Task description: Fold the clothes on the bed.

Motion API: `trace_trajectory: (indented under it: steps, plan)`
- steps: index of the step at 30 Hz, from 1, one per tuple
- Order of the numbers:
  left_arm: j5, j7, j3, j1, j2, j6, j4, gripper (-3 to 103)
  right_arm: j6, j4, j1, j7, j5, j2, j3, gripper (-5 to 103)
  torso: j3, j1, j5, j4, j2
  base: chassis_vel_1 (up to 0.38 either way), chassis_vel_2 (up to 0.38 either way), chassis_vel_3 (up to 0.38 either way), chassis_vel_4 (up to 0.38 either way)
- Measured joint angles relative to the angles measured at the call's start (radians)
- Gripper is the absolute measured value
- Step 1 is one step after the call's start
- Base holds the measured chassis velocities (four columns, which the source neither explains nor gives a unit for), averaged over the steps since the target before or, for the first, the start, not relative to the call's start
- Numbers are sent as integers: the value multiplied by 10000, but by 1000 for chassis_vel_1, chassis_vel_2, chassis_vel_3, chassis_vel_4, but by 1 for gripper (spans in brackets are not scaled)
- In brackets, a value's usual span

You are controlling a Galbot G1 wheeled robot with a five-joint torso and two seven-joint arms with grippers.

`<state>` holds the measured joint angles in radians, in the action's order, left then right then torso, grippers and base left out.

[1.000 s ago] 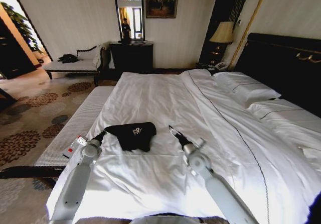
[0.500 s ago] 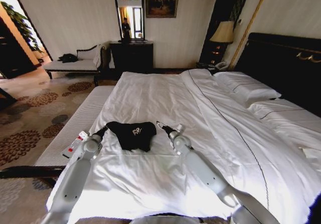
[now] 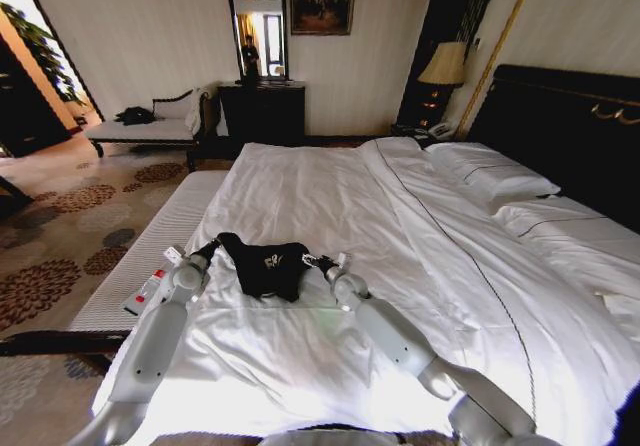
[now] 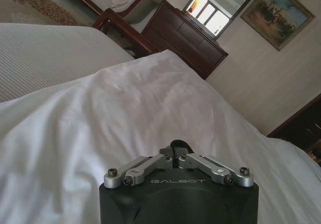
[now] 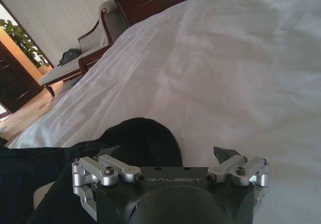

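Observation:
The right gripper grips the black T-shirt by its shoulder (image 3: pixel 301 253) next, leaving the black T-shirt's white lettering (image 3: pixel 273 261) free to lie flat for folding.
The clothes, one black T-shirt (image 3: pixel 266 269) with small white lettering, lie bunched on the white bed (image 3: pixel 330 191) near its foot. My left gripper (image 3: pixel 213 246) is shut on the shirt's left edge; in the left wrist view a bit of black cloth (image 4: pixel 175 145) shows between the closed fingers (image 4: pixel 150 163). My right gripper (image 3: pixel 309 260) is at the shirt's right edge and stands open. In the right wrist view its fingertips (image 5: pixel 223 154) are spread wide, with the black fabric (image 5: pixel 143 136) lying against the gap between them.
A narrow white-cushioned bench (image 3: pixel 170 226) runs along the bed's left side, with a small red-and-white item (image 3: pixel 148 289) on it. Pillows (image 3: pixel 490 178) and a dark headboard (image 3: pixel 565 131) are at the right. A dark dresser (image 3: pixel 262 113) stands against the far wall.
My right gripper has swung left across the sheet to the shirt's right edge. My left gripper has lifted slightly with the shirt's edge, and the shirt is more bunched.

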<state>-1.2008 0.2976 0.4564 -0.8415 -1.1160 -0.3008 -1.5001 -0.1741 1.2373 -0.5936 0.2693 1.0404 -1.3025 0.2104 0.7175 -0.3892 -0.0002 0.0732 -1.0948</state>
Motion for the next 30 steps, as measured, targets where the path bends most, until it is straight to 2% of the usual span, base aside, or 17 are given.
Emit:
trace_trajectory:
  steps: [8,9,12,15,18,20,22,23,26,27,30]
  plan:
    - [-41,5,144,-123,39,-7,-98,0,7,-420,137,-29,-90,-266,293,100,-1,0,1,1,0,0,0,0,0]
    - [-52,8,165,-129,48,-7,-109,0,16,-474,138,-63,-118,-290,319,102,-1,0,1,2,1,0,0,0,0]
    - [-87,14,223,-135,73,-8,-122,0,112,-560,142,-171,-182,-337,411,88,-1,1,1,3,0,0,0,0,0]
    - [-93,15,251,-138,84,-7,-122,0,209,-567,145,-244,-176,-398,434,83,-1,0,1,2,0,0,0,0,0]
    - [-76,17,268,-149,78,-7,-98,0,371,-584,163,-418,-148,-473,454,66,-1,0,1,2,0,0,0,0,0]
    - [-69,16,270,-152,71,-8,-93,0,404,-592,166,-462,-144,-488,459,66,-1,1,1,2,0,0,0,0,0]
    - [-37,17,280,-160,45,-8,-63,0,547,-608,168,-658,-109,-537,473,56,-1,0,1,2,0,0,0,0,0]
    - [-9,17,300,-162,32,-8,-18,0,892,-501,166,-956,1,-594,442,39,0,0,1,1,0,0,0,0,0]
    - [-1,16,314,-154,35,-8,26,0,1004,-284,165,-1010,100,-599,374,28,-1,0,1,0,0,0,0,0,0]
    - [0,15,321,-144,39,-7,50,0,1052,-182,164,-1023,105,-586,349,28,-1,0,2,0,0,0,0,0,0]
    - [2,10,325,-122,39,-5,89,0,1190,51,165,-1051,152,-522,231,13,-1,1,2,0,-1,0,0,0,0]
